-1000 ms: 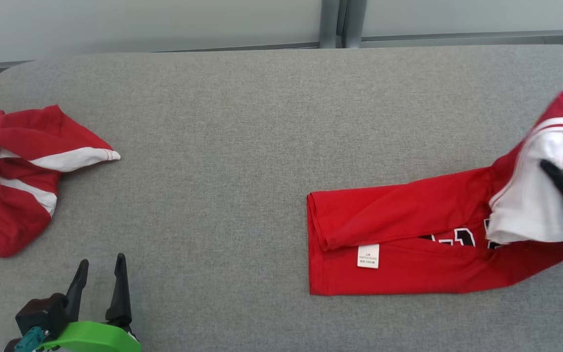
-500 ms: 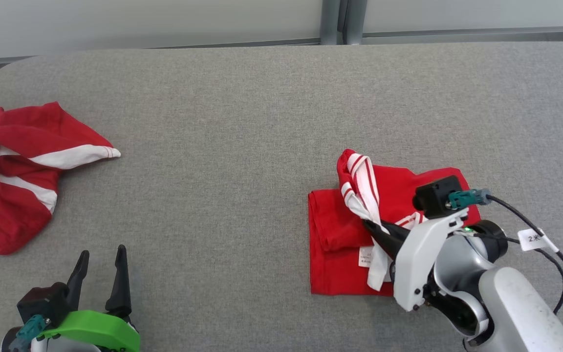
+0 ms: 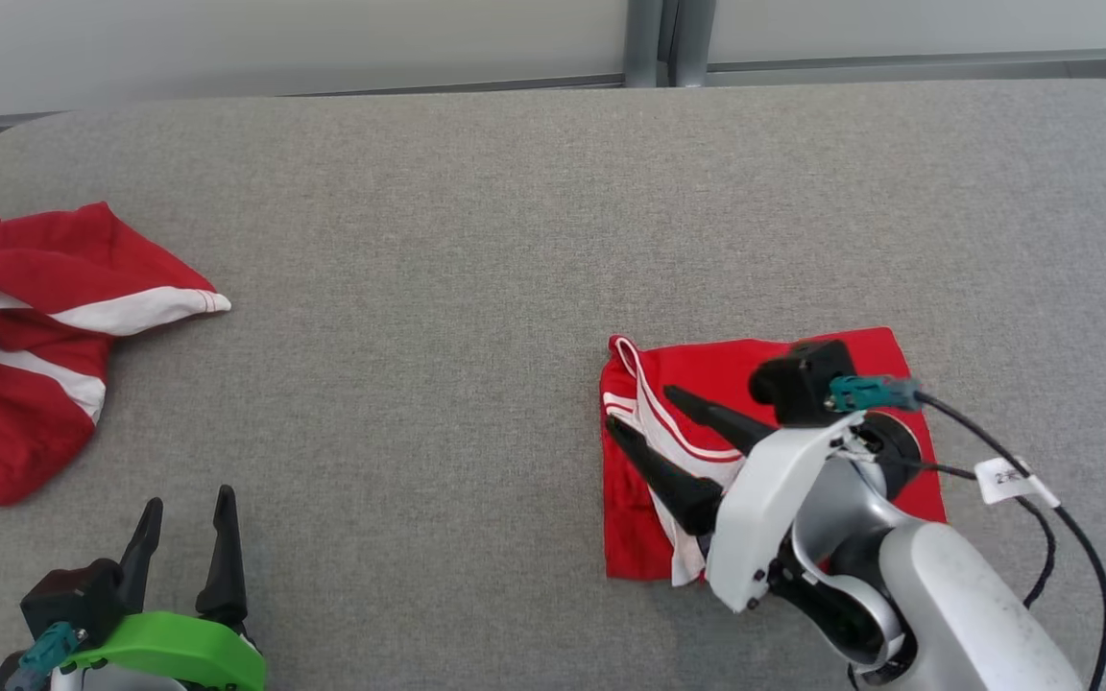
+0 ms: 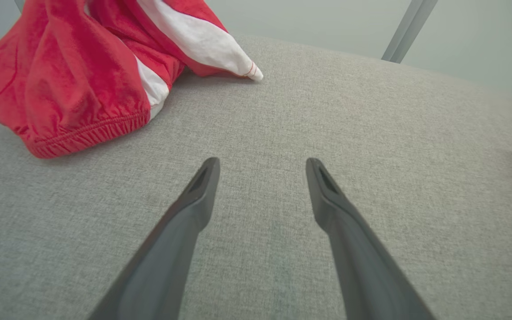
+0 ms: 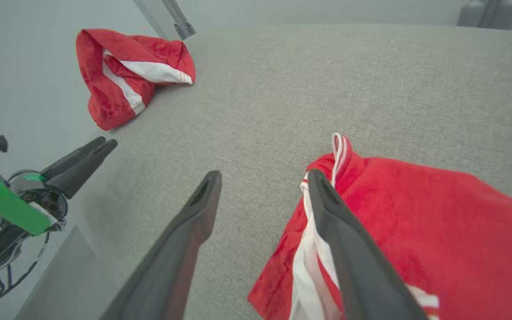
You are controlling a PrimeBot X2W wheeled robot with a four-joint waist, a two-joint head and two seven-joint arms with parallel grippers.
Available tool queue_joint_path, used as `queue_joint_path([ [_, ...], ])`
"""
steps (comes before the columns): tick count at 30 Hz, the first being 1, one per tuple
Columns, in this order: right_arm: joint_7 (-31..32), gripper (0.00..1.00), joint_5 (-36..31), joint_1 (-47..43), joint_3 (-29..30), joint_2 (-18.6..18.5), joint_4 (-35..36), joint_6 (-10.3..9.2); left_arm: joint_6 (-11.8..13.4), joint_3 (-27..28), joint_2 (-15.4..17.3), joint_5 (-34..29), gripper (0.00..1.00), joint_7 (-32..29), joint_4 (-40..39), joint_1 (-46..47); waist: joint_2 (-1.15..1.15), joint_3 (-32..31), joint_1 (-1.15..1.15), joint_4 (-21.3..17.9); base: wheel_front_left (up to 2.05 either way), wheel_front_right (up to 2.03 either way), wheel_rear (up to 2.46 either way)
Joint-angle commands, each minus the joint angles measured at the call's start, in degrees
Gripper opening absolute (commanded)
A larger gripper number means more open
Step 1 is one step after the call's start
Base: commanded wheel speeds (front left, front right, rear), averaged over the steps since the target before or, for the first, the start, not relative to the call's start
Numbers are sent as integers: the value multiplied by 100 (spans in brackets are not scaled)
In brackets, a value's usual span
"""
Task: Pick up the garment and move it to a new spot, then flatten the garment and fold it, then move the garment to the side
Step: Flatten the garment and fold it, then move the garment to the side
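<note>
The folded garment needs to move to the side next. My right gripper should pick it up by its plain red edge opposite the striped trim.
The garment, a red jersey with white striped trim, lies folded into a compact square at the right of the grey padded table. My right gripper hovers open over the garment's left edge, its fingers spread and pointing left, with nothing held between them. In the right wrist view the right gripper has one finger over the striped trim of the garment and the other over bare table. My left gripper rests open at the lower left, and the left gripper is above bare fabric.
A second red garment with white stripes lies crumpled at the table's left edge; this crumpled garment is just ahead of my left fingers. A grey wall and post run behind the table. Bare grey surface spans the middle.
My right gripper carried the white-striped end leftward over the jersey, folding it in half, then opened and let go. The left arm stayed put.
</note>
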State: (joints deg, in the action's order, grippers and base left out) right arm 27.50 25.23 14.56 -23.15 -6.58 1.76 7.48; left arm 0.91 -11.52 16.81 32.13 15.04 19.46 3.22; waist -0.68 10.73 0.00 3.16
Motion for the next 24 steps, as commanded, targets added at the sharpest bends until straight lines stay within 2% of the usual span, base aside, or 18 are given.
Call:
queue_joint_path([
  [1,-57,100,182,-53,98,-12,300,3,-11,29,1,-7,100,15,-10,-31,68,-5,0,-29,0,0,0],
  [4,1,100,409,-225,569,-85,810,2,8,80,11,-7,100,16,-55,-73,68,9,0,-75,0,0,0],
  [6,92,100,452,-370,1089,-189,1026,2,32,108,-1,-20,100,16,-104,-106,68,31,0,-106,0,0,0],
  [7,150,100,432,-444,1360,-272,1064,3,41,122,-11,-27,100,16,-136,-117,68,51,0,-120,0,0,0],
  [8,283,100,416,-603,1909,-423,1005,3,43,127,-37,-45,100,15,-180,-134,68,82,0,-120,0,0,0],
  [11,452,100,470,-844,2497,-643,789,3,33,118,-53,-69,100,16,-243,-88,68,164,0,-79,0,0,0],
  [15,677,100,630,-1053,2807,-886,437,3,11,119,-73,-91,100,16,-303,-21,68,246,0,-26,0,0,0],
  [24,1107,100,1059,-800,2843,-1080,-316,3,-1,157,-101,-159,100,17,-336,17,68,270,0,95,0,0,0],
])
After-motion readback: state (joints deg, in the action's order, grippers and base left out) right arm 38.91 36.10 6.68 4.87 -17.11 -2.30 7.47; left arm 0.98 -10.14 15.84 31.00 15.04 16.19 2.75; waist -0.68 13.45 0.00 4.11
